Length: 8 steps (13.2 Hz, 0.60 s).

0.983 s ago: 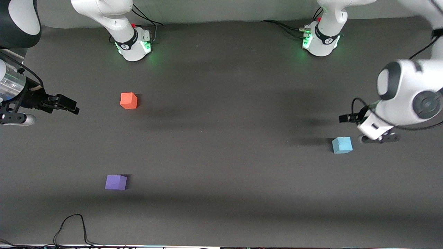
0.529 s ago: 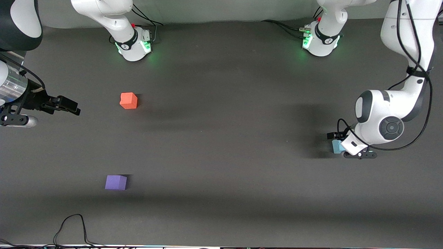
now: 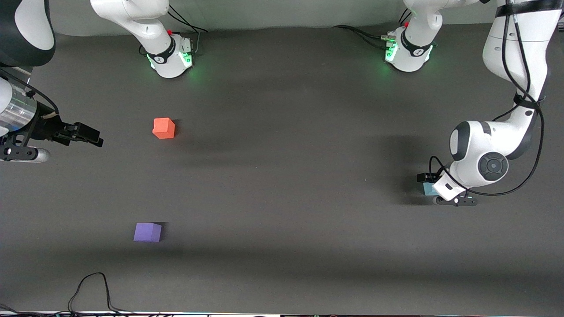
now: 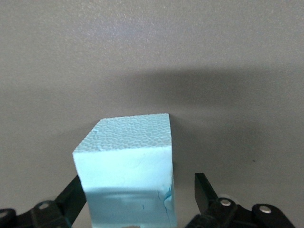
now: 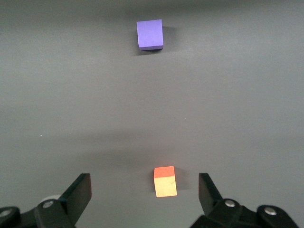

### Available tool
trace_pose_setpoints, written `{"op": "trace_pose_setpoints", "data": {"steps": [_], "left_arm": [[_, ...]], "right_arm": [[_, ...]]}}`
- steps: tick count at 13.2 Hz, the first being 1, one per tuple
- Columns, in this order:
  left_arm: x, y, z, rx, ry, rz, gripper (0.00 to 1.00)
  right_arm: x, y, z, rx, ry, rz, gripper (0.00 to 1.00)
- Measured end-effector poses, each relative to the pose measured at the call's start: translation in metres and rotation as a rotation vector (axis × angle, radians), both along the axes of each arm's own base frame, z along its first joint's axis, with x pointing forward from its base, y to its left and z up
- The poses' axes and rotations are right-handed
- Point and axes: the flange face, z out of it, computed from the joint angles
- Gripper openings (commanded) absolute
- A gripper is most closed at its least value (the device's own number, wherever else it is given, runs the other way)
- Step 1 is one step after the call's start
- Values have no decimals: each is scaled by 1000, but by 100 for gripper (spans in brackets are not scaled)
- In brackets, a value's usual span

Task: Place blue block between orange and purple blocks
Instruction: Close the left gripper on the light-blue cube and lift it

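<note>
My left fingers, low around the light blue block, should close and catch it.
The light blue block (image 3: 426,189) rests on the dark table at the left arm's end, mostly hidden under the left wrist. In the left wrist view the blue block (image 4: 126,156) stands between my left gripper's (image 4: 137,180) open fingers; one finger is at its side, and a gap shows at the other. My left gripper (image 3: 434,190) is low at the block. The orange block (image 3: 163,128) and the purple block (image 3: 147,232) sit toward the right arm's end, the purple nearer the front camera. My right gripper (image 3: 88,134) waits open and empty, above the table beside the orange block (image 5: 165,181).
The purple block (image 5: 150,34) also shows in the right wrist view. A black cable (image 3: 92,290) loops at the table's front edge. The arm bases (image 3: 172,57) stand along the back edge.
My left gripper moved from beside the blue block to over it and came down around it. The right arm has moved slightly; the other blocks have not moved.
</note>
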Motion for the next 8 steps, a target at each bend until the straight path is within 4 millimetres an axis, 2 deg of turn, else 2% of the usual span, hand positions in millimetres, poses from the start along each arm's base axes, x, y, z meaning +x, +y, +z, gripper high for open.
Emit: {"op": "trace_pose_setpoints", "data": {"steps": [1, 8], "left_arm": [[1, 0, -1, -1, -4, -1, 22], [7, 10, 6, -5, -26, -17, 25]], "right_arm": [[0, 0, 0, 0, 0, 0, 100], [1, 0, 0, 0, -6, 0, 100]]}}
